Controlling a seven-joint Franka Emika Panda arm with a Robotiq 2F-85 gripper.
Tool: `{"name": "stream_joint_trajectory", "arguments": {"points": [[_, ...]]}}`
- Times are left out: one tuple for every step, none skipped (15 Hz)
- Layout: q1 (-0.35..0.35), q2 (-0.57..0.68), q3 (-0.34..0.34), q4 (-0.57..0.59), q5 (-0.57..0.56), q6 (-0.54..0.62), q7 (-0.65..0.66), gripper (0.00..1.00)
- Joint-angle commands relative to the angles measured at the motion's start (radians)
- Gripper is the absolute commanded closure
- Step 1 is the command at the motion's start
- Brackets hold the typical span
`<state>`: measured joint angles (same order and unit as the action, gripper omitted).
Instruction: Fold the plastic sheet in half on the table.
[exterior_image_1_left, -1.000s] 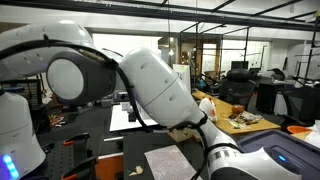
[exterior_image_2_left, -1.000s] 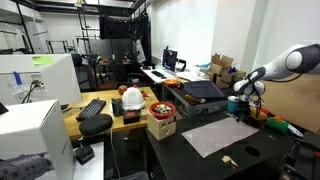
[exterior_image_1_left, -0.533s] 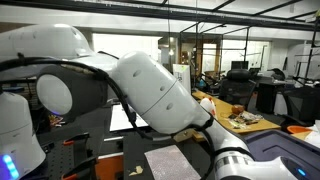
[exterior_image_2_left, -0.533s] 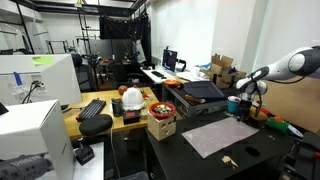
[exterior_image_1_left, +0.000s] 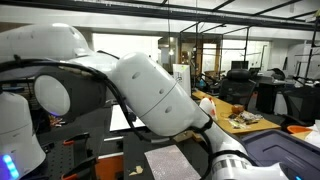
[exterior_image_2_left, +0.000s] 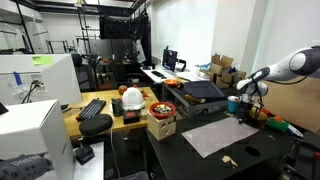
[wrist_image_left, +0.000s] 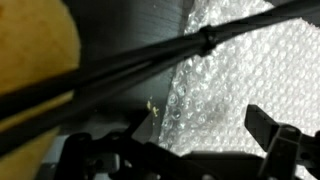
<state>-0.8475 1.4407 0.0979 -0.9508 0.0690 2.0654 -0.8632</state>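
Note:
I will pinch the plastic sheet with my gripper at its near edge (exterior_image_2_left: 245, 124) (wrist_image_left: 172, 110), on the side toward my base, to fold it in half. The opposite side stays free on the tabletop.
The plastic sheet (exterior_image_2_left: 222, 135) is a pale, bubbled rectangle lying flat on the black table (exterior_image_2_left: 190, 155). It also shows in an exterior view (exterior_image_1_left: 170, 160) below the big white arm. My gripper (exterior_image_2_left: 241, 106) is down at the sheet's far edge. In the wrist view the sheet (wrist_image_left: 240, 85) fills the right half, with its edge running down the middle. My gripper (wrist_image_left: 205, 135) is open. Its dark fingers stand apart at the sheet's edge and hold nothing.
A small tan scrap (exterior_image_2_left: 229, 160) lies on the table in front of the sheet. A blue bin (exterior_image_1_left: 285, 150) stands beside the sheet. A cluttered wooden desk (exterior_image_2_left: 120, 115) and a basket (exterior_image_2_left: 161, 122) border the table. Cables (wrist_image_left: 150, 55) cross the wrist view.
The arm's joints shifted a little in the first half second, then kept moving slightly. The gripper stays down at the sheet's far edge. The sheet has not moved.

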Motion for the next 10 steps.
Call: {"name": "stream_joint_trajectory", "arguments": {"points": [[-0.018,-0.019,0.024,-0.057,0.01,-0.045,-0.057,0.0],[-0.018,-0.019,0.026,-0.063,0.011,-0.052,-0.065,0.0],[-0.02,-0.018,0.032,-0.067,0.013,-0.061,-0.076,0.0],[-0.022,-0.018,0.037,-0.07,0.015,-0.071,-0.082,0.0],[-0.025,-0.018,0.044,-0.071,0.015,-0.087,-0.094,0.0],[-0.028,-0.016,0.05,-0.071,0.015,-0.098,-0.1,0.0],[-0.03,-0.017,0.055,-0.073,0.015,-0.11,-0.109,0.0],[-0.031,-0.018,0.058,-0.075,0.014,-0.119,-0.115,0.0],[-0.033,-0.02,0.062,-0.079,0.013,-0.122,-0.117,0.0],[-0.032,-0.023,0.062,-0.086,0.013,-0.115,-0.114,0.0]]}}
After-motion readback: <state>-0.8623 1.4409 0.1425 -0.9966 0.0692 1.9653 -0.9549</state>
